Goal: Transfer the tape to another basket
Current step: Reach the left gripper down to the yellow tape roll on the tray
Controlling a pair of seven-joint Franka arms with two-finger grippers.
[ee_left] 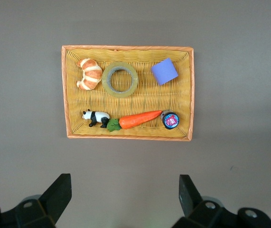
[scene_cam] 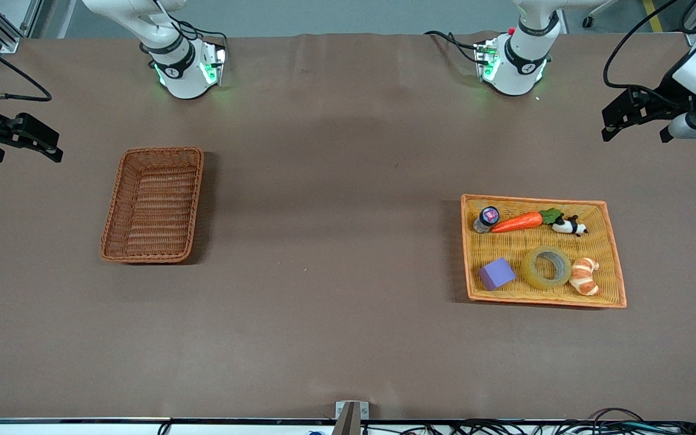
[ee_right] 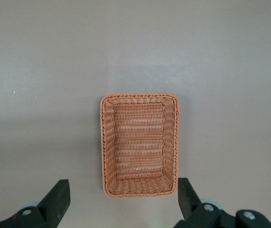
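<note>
My left gripper grips the tape by its ring side (scene_cam: 531, 269) next, to move the tape over to the reddish-brown wicker basket (scene_cam: 112, 211).
The tape (scene_cam: 529, 269), a yellowish ring, lies flat in the yellow tray (scene_cam: 603, 208) at the left arm's end of the table, between a purple cube and a croissant. It also shows in the left wrist view (ee_left: 107, 80). The reddish-brown wicker basket (scene_cam: 112, 211) stands empty at the right arm's end; it also shows in the right wrist view (ee_right: 107, 142). My left gripper (scene_cam: 636, 136) is open and empty, high up beside the tray (ee_left: 191, 95). My right gripper (scene_cam: 26, 158) is open and empty, high up beside the basket. Both show open in their own wrist views, the left (ee_left: 124, 194) and the right (ee_right: 124, 194).
The tray also holds a purple cube (scene_cam: 496, 273), a croissant (scene_cam: 585, 276), a toy carrot (scene_cam: 520, 222), a small panda (scene_cam: 569, 226) and a small jar (scene_cam: 487, 219). Brown table stretches between the basket and the tray.
</note>
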